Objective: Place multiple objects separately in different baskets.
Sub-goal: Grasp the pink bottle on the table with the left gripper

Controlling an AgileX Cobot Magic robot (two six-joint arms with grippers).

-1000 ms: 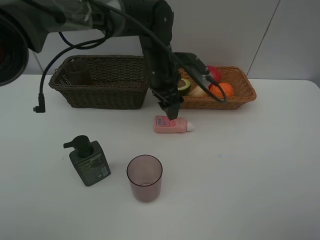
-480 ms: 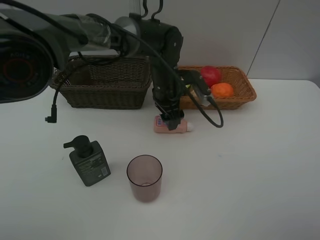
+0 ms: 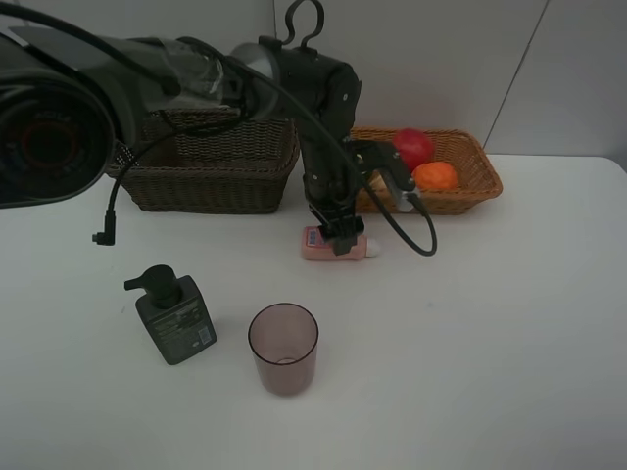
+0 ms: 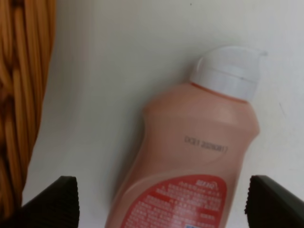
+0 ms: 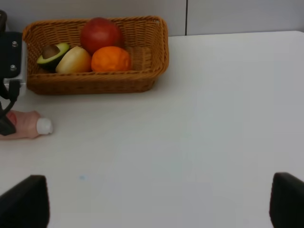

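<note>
My left gripper grabs the small pink bottle by its red-labelled body (image 3: 319, 250) next, to place it in the dark brown basket (image 3: 211, 166).
The small pink bottle (image 3: 338, 245) lies on its side on the white table, just in front of the baskets. My left gripper (image 3: 342, 242) is down over it, open. In the left wrist view the two fingertips (image 4: 52, 199) stand wide on either side of the pink bottle (image 4: 199, 152), apart from it. The light tan basket (image 3: 468, 186) holds the red apple (image 3: 413, 147), the tangerine (image 3: 436, 176), the peach-coloured fruit (image 5: 73, 61) and the avocado half (image 5: 51, 53). The dark brown basket (image 3: 211, 166) is at the back left. My right gripper (image 5: 154, 206) is open over bare table.
A dark green pump bottle (image 3: 174, 315) and a translucent brownish-pink cup (image 3: 283, 348) stand at the front left. The left arm's cable (image 3: 411, 230) loops over the table in front of the tan basket. The tan basket wall (image 4: 19, 95) is close beside the left gripper.
The left arm has swung a little to the right and dropped, bringing its open fingers from just above the pink bottle down around it. The bottle has not moved.
</note>
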